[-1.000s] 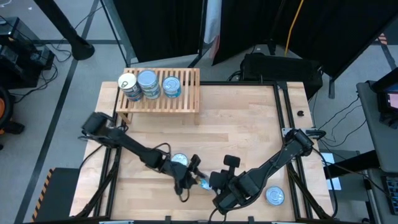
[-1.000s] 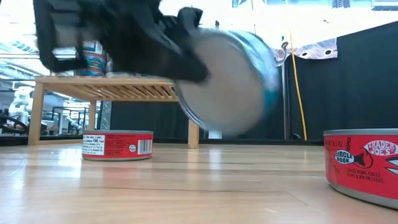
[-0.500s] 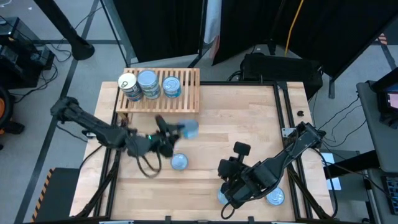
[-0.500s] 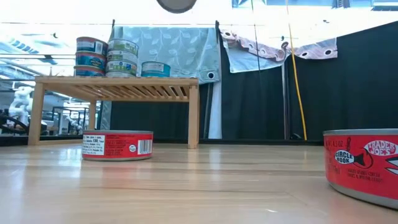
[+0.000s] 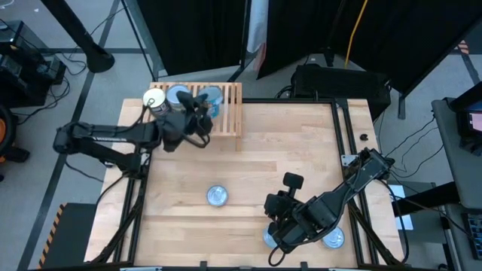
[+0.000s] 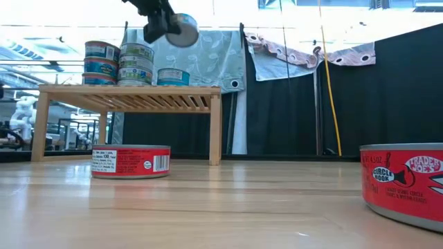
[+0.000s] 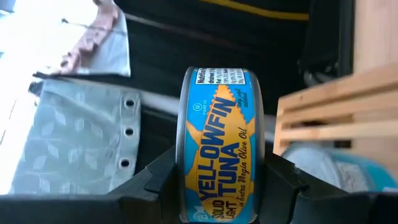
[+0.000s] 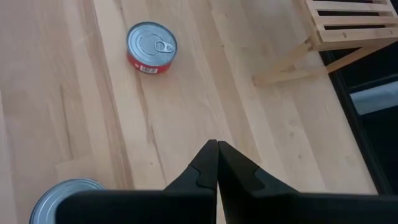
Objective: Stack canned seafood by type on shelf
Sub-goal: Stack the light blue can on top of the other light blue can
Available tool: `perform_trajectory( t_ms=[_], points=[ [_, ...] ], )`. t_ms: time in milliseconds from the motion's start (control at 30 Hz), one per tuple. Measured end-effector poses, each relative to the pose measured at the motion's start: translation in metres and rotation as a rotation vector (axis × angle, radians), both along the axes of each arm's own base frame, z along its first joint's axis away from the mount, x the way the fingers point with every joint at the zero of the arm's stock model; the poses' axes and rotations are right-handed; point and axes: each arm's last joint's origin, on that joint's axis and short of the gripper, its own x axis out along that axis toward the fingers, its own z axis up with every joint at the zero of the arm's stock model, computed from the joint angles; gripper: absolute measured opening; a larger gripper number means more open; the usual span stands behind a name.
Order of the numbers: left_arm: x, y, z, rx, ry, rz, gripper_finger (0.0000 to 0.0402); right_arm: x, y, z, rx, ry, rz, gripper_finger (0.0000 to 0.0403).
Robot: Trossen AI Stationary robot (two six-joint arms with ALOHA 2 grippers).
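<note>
My left gripper needs to lower the tuna tin [image 7: 217, 143] onto the blue tin on the shelf [image 7: 336, 168] before it lets go, because the tuna tin is hanging above the blue tin.
My left gripper [image 5: 202, 113] is shut on a blue-labelled tuna tin [image 7: 221, 146] above the slatted wooden shelf [image 5: 230, 117]; the low view shows the tin [image 6: 184, 30] high over the shelf top. On the shelf stand a cream-topped stack [image 5: 155, 100], a silvery stack [image 5: 178, 96] and a single blue tin [image 6: 173, 76]. A red-sided tin [image 5: 217, 196] rests on its base mid-table. My right gripper [image 8: 216, 150] is shut and empty over the near right of the table. My left gripper pinches the tin across its two flat faces [image 7: 185, 155], one finger [image 7: 158, 183] on each face, so the blue side label faces the wrist camera. The fingers reach in from the table's left. The tin stands on edge in the hold, lifted clear above the shelf.
Two more tins lie by the near right edge: one [image 5: 334, 239] beside my right arm, one [image 5: 268, 238] partly under it, also in the right wrist view [image 8: 65, 200]. A red tin [image 6: 405, 183] fills the low view's right. Black frame rails border the table.
My left gripper has carried the blue tin from the table's near middle up and toward the far left edge, until it is above the shelf. My right gripper has risen a little and shifted slightly to the right, then kept still.
</note>
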Motion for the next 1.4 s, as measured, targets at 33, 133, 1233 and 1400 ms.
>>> perform_trajectory(
  t_ms=[33,133,1233,1400],
  points=[
    [0.0,0.004,-0.001,0.0,0.008,0.016,0.0156,0.0,0.0,0.0,0.0,0.0,0.0,0.0],
    [-0.001,0.011,-0.002,-0.004,0.016,0.026,0.0157,0.0,0.0,0.0,-0.002,0.002,0.004,0.0],
    [0.018,0.038,-0.039,0.015,0.226,0.253,0.0157,0.001,-0.001,0.0,-0.058,0.019,0.051,0.0],
    [0.016,0.037,-0.043,0.008,0.274,0.249,0.0157,0.001,-0.001,0.0,-0.058,0.019,0.05,0.0]
  ],
)
